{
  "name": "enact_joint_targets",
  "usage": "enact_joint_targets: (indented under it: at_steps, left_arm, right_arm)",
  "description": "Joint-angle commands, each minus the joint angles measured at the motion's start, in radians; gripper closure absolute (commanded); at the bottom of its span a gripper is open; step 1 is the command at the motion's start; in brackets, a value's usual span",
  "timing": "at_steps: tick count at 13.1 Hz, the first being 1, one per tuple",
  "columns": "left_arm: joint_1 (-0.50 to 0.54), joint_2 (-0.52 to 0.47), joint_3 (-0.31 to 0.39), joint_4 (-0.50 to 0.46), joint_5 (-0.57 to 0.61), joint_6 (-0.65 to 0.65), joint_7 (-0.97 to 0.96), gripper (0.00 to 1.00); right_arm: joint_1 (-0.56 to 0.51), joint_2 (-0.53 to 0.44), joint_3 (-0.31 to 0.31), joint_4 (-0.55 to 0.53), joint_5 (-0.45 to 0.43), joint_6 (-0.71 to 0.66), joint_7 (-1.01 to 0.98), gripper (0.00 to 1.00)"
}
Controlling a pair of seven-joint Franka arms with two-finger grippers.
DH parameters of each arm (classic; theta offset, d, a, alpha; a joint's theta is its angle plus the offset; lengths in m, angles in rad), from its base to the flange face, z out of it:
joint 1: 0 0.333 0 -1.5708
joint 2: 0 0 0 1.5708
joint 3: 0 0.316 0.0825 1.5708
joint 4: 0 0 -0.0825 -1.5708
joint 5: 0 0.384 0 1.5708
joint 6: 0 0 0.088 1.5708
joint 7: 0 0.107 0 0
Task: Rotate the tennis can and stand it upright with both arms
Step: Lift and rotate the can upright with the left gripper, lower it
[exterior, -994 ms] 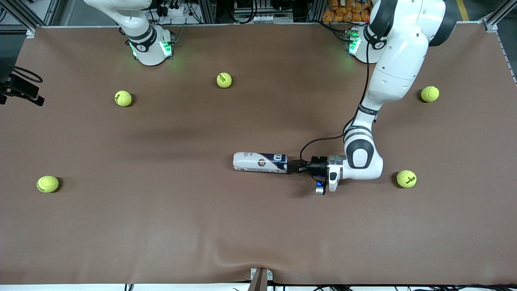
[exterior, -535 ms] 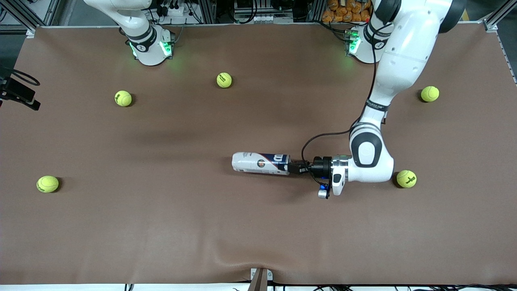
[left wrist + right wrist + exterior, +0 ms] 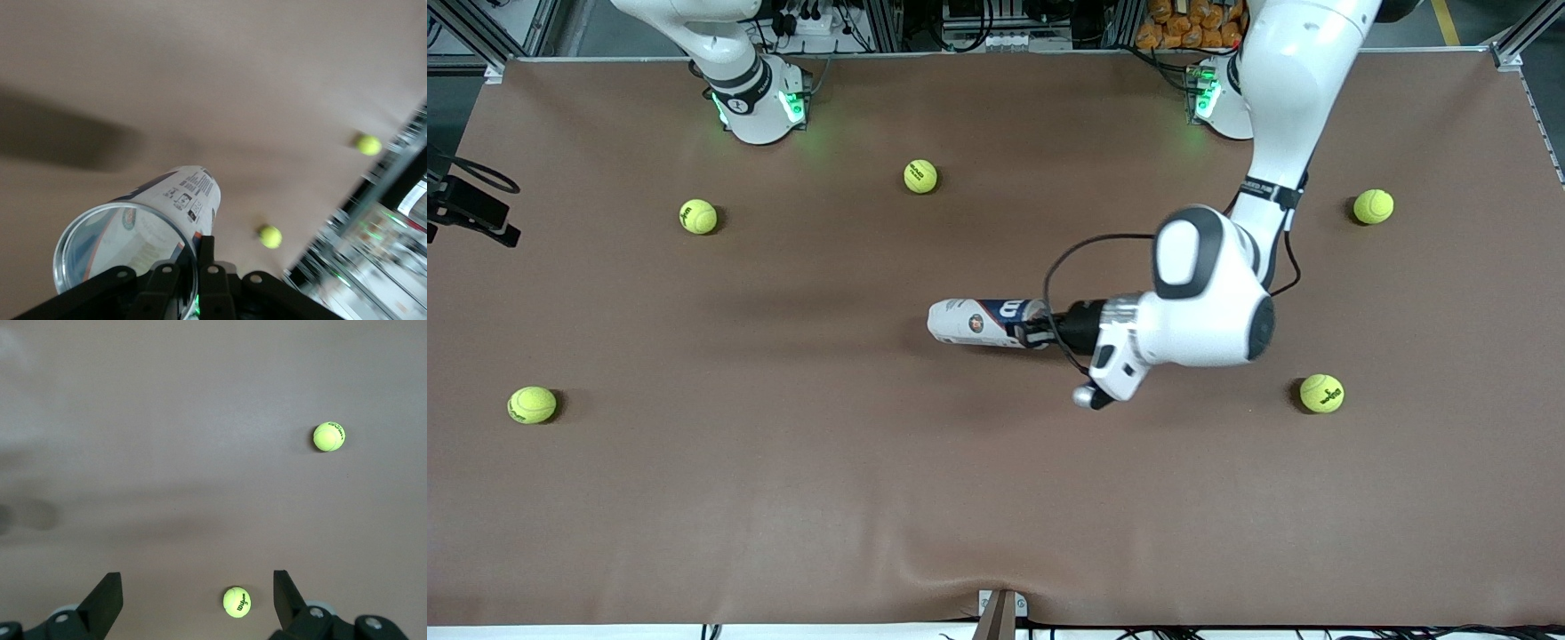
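Note:
I need to keep holding the tennis can with my left gripper and should move about 13 cm toward the side its closed end points to, and about 5 cm down, until the can stands upright. The tennis can's closed end (image 3: 935,321) points sideways above the table, so it's too early to let go.
The tennis can (image 3: 974,322) is a whitish tube with a navy label, lying roughly level over the middle of the table. Its open silver rim points toward the left arm's end. My left gripper (image 3: 1036,331) is shut on that rim, one finger inside and one outside. The left wrist view looks into the can's open mouth (image 3: 127,247), with the left gripper (image 3: 190,263) pinching the rim. I cannot tell whether the closed end touches the table. My right gripper (image 3: 197,587) is open and empty, high over the table, and the right arm waits.
Several yellow-green tennis balls lie loose on the brown table: one (image 3: 1321,393) and another (image 3: 1373,206) at the left arm's end, one (image 3: 920,175) near the bases, and two (image 3: 698,216) (image 3: 532,404) at the right arm's end. Two balls (image 3: 236,601) (image 3: 329,436) show below the right gripper.
My left arm's wrist has risen and swung up, carrying the can by its rim. The can has shifted toward the bases and looks shorter. The right arm has moved only slightly, its gripper a little toward the front.

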Motion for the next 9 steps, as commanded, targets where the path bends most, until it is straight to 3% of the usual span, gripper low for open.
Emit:
enact_joint_targets:
  at_steps: [1, 5, 9]
  left_arm:
    - [-0.053, 0.006, 0.009, 0.055, 0.173, 0.008, -0.146, 1.0]
    - [-0.2, 0.001, 0.009, 0.067, 0.592, 0.064, -0.365, 1.0]
    - [-0.306, 0.02, 0.013, 0.078, 0.813, 0.064, -0.488, 1.0]
  right_arm:
    - [-0.007, 0.008, 0.009, 0.018, -0.019, -0.002, 0.017, 0.0]
    - [-0.008, 0.008, 0.009, 0.018, -0.019, -0.004, 0.017, 0.0]
    - [-0.008, 0.008, 0.009, 0.018, -0.019, -0.004, 0.017, 0.0]
